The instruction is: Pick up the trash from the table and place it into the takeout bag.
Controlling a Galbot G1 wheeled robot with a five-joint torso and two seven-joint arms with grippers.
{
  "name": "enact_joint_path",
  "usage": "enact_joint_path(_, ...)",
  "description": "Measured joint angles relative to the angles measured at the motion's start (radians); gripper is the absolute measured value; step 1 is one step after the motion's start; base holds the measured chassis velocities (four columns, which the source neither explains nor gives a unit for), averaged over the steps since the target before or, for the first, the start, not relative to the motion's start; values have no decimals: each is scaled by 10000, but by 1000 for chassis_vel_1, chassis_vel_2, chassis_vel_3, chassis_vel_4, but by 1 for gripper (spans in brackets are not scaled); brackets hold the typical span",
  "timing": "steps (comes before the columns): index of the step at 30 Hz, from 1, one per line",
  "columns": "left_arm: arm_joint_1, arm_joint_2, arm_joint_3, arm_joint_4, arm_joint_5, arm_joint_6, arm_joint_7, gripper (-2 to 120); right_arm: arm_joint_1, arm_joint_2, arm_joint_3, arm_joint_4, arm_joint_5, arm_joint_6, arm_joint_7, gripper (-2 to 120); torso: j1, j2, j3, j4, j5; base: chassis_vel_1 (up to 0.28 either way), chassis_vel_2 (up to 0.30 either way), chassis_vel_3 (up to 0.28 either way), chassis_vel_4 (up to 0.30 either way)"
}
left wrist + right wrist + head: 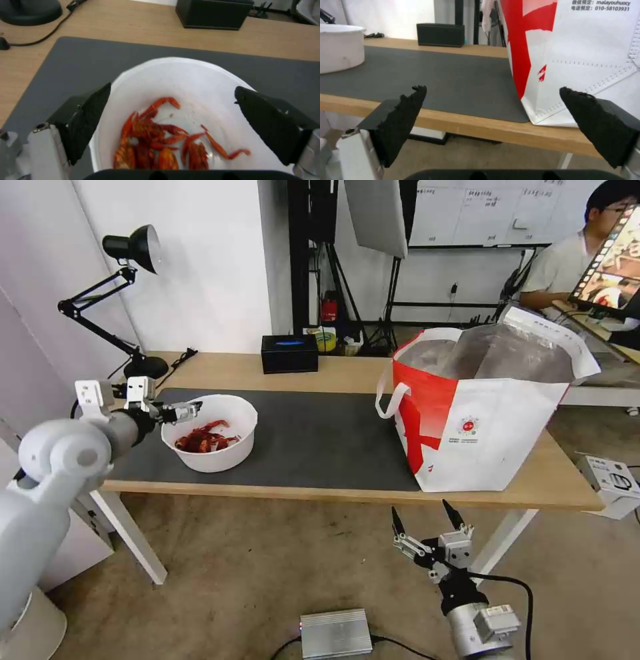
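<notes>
I should grab the bowl by its thin rim (164, 433) with my left gripper next, because its round body (215, 456) is wider than that gripper's open fingers.
The trash in view is a white round bowl (210, 433) with red crayfish shells (160, 140), standing on the left of the table's (347, 375) dark grey mat (313, 437). My left gripper (181, 412) hovers open at the bowl's left rim; in the left wrist view the gripper (172, 87) spans the bowl (186, 80), its fingers wide apart with nothing between them. The white and red takeout bag (480, 427) stands open on the table's right end. My right gripper (427, 517) is open below the table's front edge, facing the bag (586, 50).
A black box (289, 353) sits at the table's back edge. A black desk lamp (127, 300) stands at the back left corner. On the floor lie a silver box (335, 633) and, to the right, a white box (613, 483).
</notes>
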Motion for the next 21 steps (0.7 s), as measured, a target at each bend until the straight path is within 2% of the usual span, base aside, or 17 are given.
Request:
enact_joint_path(5, -410, 184, 454, 701, 11, -30, 415, 100, 0, 0, 0, 0, 0, 0, 0, 100, 0, 0, -1, 0, -1, 0, 0, 0, 0)
enact_joint_path(7, -442, 264, 592, 984, 200, -39, 749, 100, 0, 0, 0, 0, 0, -1, 0, 100, 0, 0, -1, 2, -1, 0, 0, 0, 0)
enact_joint_path(8, -449, 319, 717, 1285, 575, -53, 1136, 100, 1, 0, 0, 0, 0, -1, 0, 100, -1, 0, -1, 2, -1, 0, 0, 0, 0)
enact_joint_path(11, -433, 376, 790, 1560, 902, -67, 1490, 100, 0, 0, 0, 0, 0, -1, 0, 100, -1, 0, -1, 1, -3, 0, 0, 0, 0)
enact_joint_path(12, -401, 434, 828, 1742, 1167, -75, 1831, 100, 0, 0, 0, 1, 0, -2, 0, 100, -2, 0, -1, 3, -2, 0, 0, 0, 0)
enact_joint_path(21, -416, 406, 891, 2217, 1486, -102, 2126, 100, 0, 0, 0, 0, 0, -2, 0, 100, -2, 0, -1, 3, -1, 0, 0, 0, 0)
